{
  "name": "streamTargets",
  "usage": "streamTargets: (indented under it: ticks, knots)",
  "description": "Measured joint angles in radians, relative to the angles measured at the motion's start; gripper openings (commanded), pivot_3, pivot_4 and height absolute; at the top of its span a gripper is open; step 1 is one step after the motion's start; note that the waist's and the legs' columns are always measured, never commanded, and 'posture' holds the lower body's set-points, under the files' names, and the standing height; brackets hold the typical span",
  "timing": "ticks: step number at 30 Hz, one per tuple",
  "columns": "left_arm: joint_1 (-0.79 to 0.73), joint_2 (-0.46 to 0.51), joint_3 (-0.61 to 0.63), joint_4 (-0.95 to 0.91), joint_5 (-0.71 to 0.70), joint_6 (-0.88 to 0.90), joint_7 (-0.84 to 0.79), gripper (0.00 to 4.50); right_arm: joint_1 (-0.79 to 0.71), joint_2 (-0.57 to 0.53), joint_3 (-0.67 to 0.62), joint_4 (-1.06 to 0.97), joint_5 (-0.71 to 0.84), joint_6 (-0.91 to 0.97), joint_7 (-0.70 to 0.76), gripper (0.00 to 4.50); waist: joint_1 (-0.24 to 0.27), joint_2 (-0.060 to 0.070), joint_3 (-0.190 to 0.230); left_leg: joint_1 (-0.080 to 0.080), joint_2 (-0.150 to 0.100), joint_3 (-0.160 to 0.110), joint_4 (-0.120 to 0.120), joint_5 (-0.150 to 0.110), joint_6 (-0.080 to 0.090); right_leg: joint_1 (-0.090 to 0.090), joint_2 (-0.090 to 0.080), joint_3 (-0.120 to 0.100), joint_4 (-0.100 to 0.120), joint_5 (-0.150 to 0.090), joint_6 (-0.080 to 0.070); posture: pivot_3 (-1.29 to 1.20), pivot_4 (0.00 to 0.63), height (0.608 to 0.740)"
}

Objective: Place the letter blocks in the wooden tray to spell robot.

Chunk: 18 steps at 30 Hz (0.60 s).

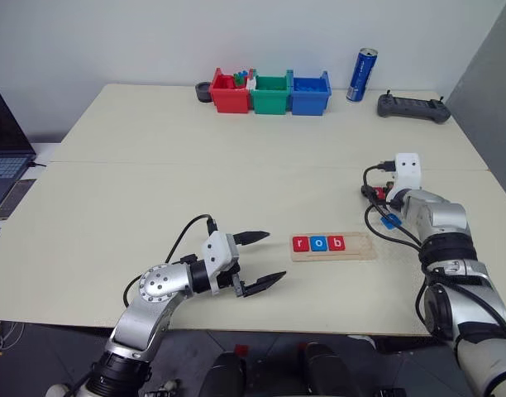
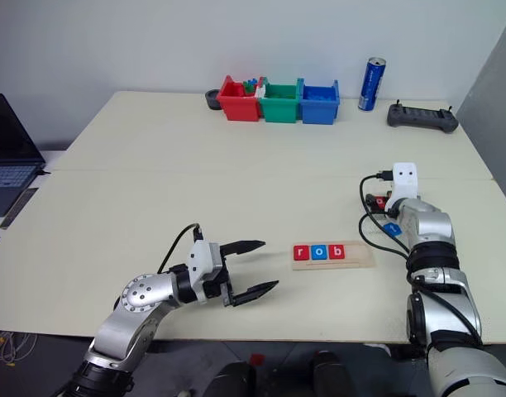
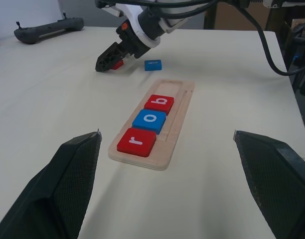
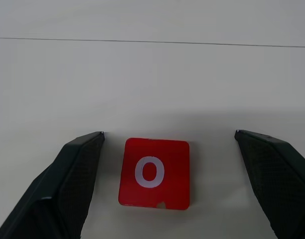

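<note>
I should pick up the red o block by its sides with my right gripper next, to keep spelling robot in the wooden tray (image 1: 362, 246).
The wooden tray (image 1: 362, 246) lies near the table's front edge. In it sit three letter blocks in a row: red "r" (image 3: 136, 142), blue "o" (image 3: 149, 121) and red "b" (image 3: 159, 103); its right end is bare. A red "o" block (image 4: 155, 172) lies flat on the table right of the tray, and my right gripper (image 4: 169, 133) stands open over it, a finger on either side, not touching. A loose blue block (image 3: 153, 65) lies between that gripper and the tray. My left gripper (image 1: 276, 255) hovers open left of the tray, pointing at it, with nothing held.
Red (image 1: 229, 95), green (image 1: 270, 94) and blue (image 1: 310, 94) bins stand at the table's far edge, with a blue can (image 1: 361, 75) and a black controller (image 1: 413, 107) to their right. A laptop (image 1: 5, 149) and a phone (image 1: 13, 198) sit off the left side.
</note>
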Motion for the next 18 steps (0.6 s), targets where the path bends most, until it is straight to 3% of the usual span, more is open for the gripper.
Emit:
streamTargets:
  ticks: [3, 10, 18]
  knots:
    - [-0.001, 0.0, 0.0, 0.0, 0.0, -0.002, -0.002, 4.5, 0.026, 0.021, -0.014, -0.081, 0.013, 0.069, -0.035, 3.86, 0.0, 0.0, 0.0, 0.0, 0.0, 0.0, 0.0, 0.0, 0.0, 0.0, 0.0, 0.0, 0.0, 0.0, 0.0, 0.0, 0.15, 0.74]
    - [-0.007, 0.0, 0.0, 0.001, 0.0, -0.014, -0.02, 4.5, 0.046, 0.034, -0.039, -0.162, 0.018, 0.155, -0.071, 1.43, 0.0, 0.0, 0.0, 0.0, 0.0, 0.0, 0.0, 0.0, 0.0, 0.0, 0.001, 0.0, 0.001, 0.0, 0.0, 0.0, 0.15, 0.74]
    - [-0.006, -0.002, -0.001, 0.001, 0.0, -0.019, -0.019, 4.5, 0.08, -0.003, -0.001, -0.232, 0.016, 0.198, -0.024, 1.45, 0.0, 0.0, 0.0, 0.0, 0.0, 0.0, 0.0, 0.0, 0.0, 0.0, 0.0, 0.0, 0.001, 0.0, 0.0, 0.0, 0.15, 0.74]
